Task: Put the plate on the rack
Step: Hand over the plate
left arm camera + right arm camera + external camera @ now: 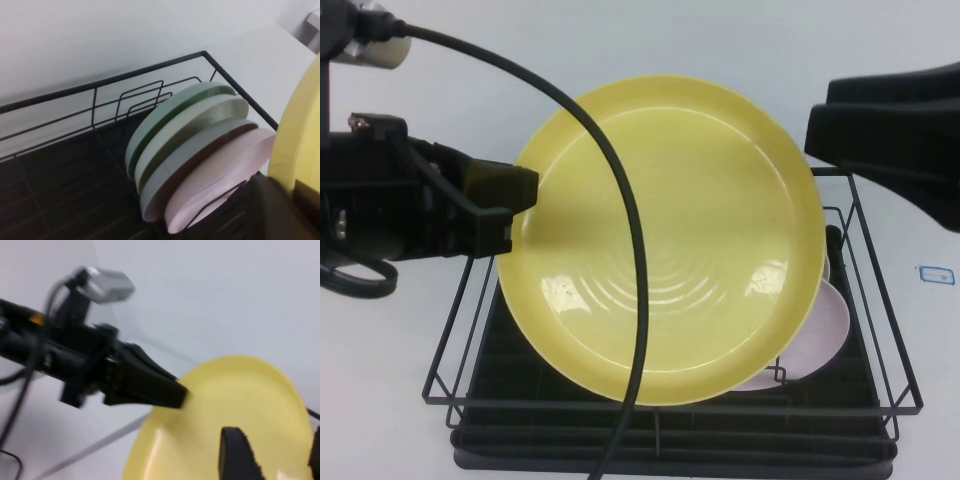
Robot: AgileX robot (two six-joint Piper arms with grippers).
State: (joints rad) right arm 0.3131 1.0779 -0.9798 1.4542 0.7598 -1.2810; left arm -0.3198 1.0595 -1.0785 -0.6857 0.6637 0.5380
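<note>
The yellow plate spreads far wider than my open fingers, so my right gripper will reach it and pinch its thin free rim (810, 175).
The yellow plate (670, 240) hangs tilted over the black wire rack (880, 400), its face toward the camera. My left gripper (520, 205) is shut on the plate's left rim and holds it up. In the left wrist view the yellow rim (300, 135) sits between my left gripper's dark fingers (270, 210). My right gripper (817, 135) is open by the plate's upper right edge, without gripping it. In the right wrist view its two fingers stand apart (272, 452) in front of the plate (235, 405).
Several plates stand on edge in the rack: a green one (170, 115), two grey-white ones (200, 125) and a pale pink one (225, 175), which also shows under the yellow plate (820, 330). A black cable (620, 200) crosses in front of the plate.
</note>
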